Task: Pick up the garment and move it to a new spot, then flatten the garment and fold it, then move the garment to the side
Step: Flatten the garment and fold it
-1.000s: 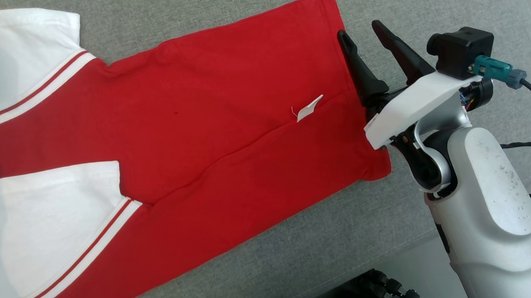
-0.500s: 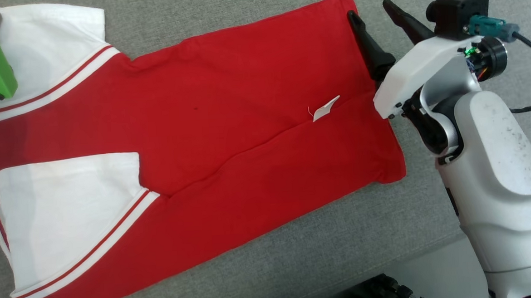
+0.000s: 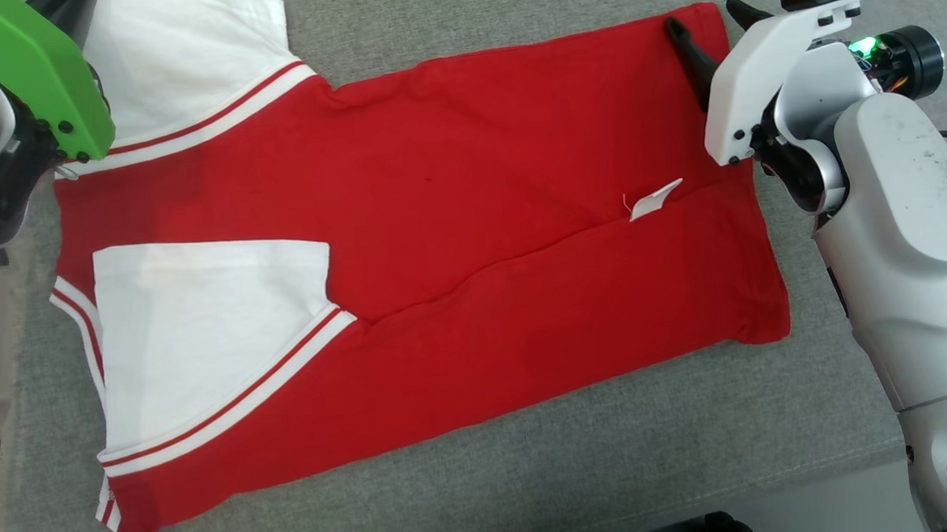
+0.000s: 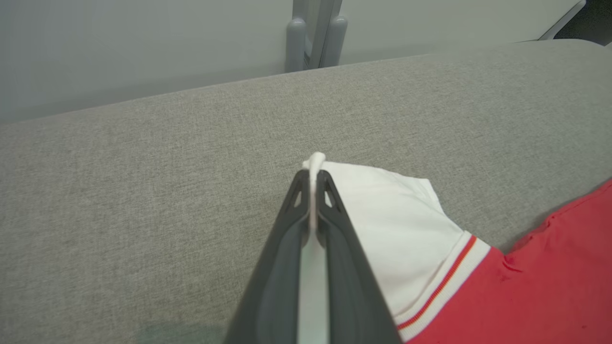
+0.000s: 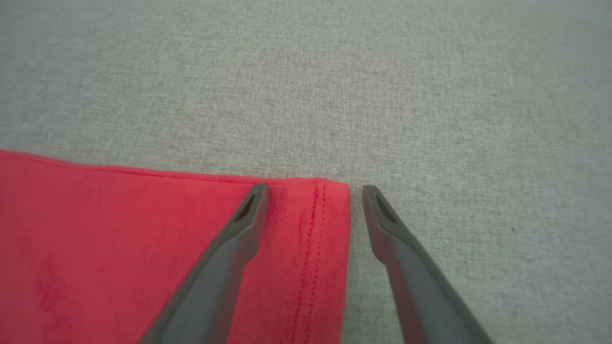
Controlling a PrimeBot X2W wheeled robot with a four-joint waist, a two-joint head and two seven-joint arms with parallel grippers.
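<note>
My right gripper will next grab the shirt by its stitched hem corner (image 3: pixel 708 22), so that it can fold the red shirt (image 3: pixel 496 206) over.
The garment (image 3: pixel 454 202) is a red T-shirt with white, red-striped sleeves, lying folded lengthwise on grey fabric. In the left wrist view my left gripper (image 4: pixel 313 179) is shut on the tip of the far white sleeve (image 4: pixel 397 224), a fold of white cloth pinched between its fingers. Its green-cased wrist (image 3: pixel 34 70) shows at the head view's top left. My right gripper (image 5: pixel 310 191) stands open over the shirt's far hem corner (image 5: pixel 330 210), one finger above the red cloth and the other over the grey fabric beside it.
The grey upholstered surface (image 3: pixel 573 471) runs all round the shirt, with its front edge at the lower right. A white label (image 3: pixel 655 201) lies near the shirt's hem. A pale wall and a post (image 4: pixel 313 33) stand behind the surface's far edge.
The head camera has swung left, so the whole picture shifted right. My left gripper has shut on the white sleeve tip. My right gripper has moved up to the far hem corner.
</note>
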